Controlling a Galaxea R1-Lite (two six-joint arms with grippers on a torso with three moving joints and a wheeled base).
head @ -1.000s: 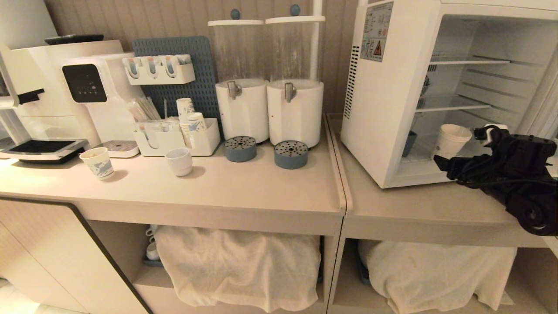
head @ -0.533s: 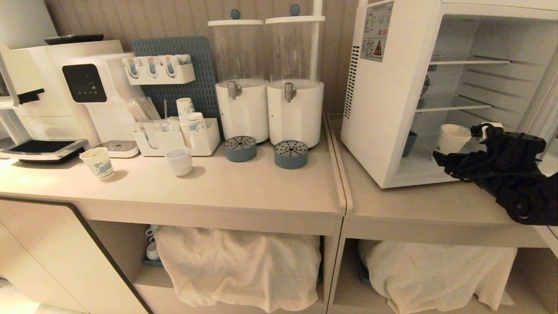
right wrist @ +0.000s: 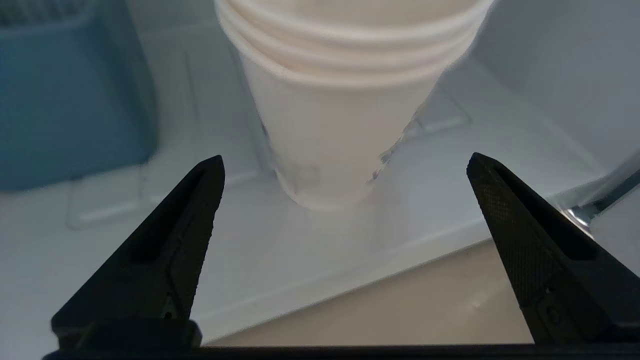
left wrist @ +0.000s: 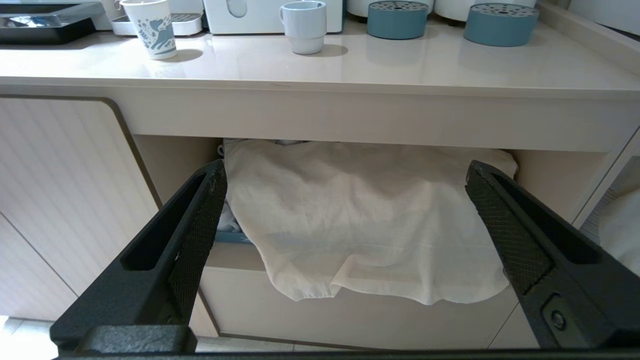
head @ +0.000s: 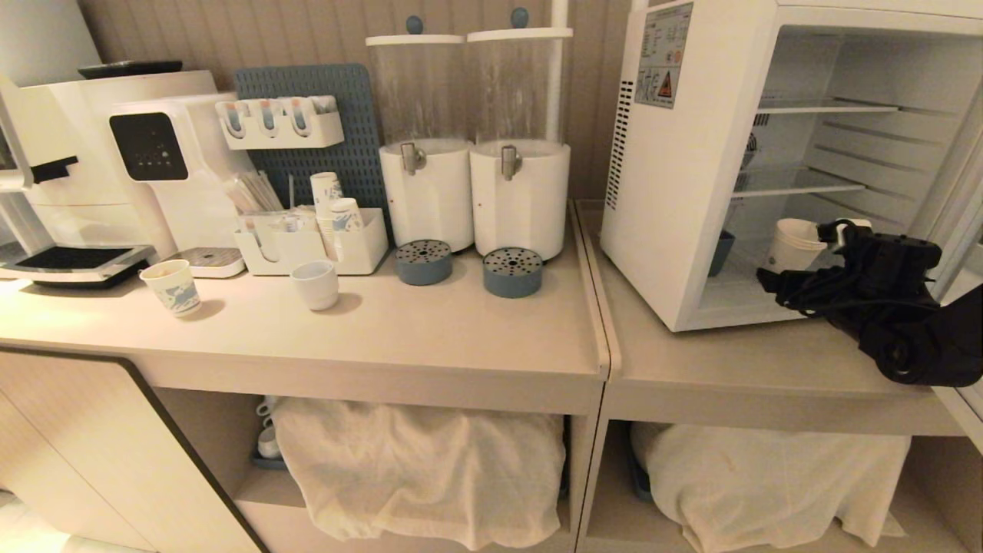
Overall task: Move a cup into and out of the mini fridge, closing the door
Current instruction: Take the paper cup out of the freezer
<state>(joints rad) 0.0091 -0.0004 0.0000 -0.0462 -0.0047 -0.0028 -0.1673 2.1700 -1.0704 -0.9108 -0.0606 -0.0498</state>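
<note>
My right gripper grabs the cup's tapered side below its rim (head: 789, 254) next, to bring the cup out of the mini fridge (head: 676, 192).
The mini fridge (head: 676, 192) stands on the right counter with its door (head: 948, 180) swung open to the right. A stack of three nested white paper cups stands upright on the fridge floor near the front. My right gripper (head: 802, 265) is at the fridge's opening, level with the stack. In the right wrist view the right gripper (right wrist: 345, 165) is open, and the stack (right wrist: 340, 125) stands just beyond the fingertips, untouched. My left gripper (left wrist: 345, 170) hangs open and empty below the counter, facing a draped white cloth (left wrist: 370, 220).
A blue bin (head: 720, 252) sits in the fridge left of the stack, with clear shelves above. On the left counter stand a patterned paper cup (head: 172, 286), a squat white cup (head: 315, 284), two dispensers (head: 476, 192) and a coffee machine (head: 115, 169).
My right arm has moved inward toward the fridge's opening, bringing the open gripper closer to the stack. The stack and the left arm have stayed put.
</note>
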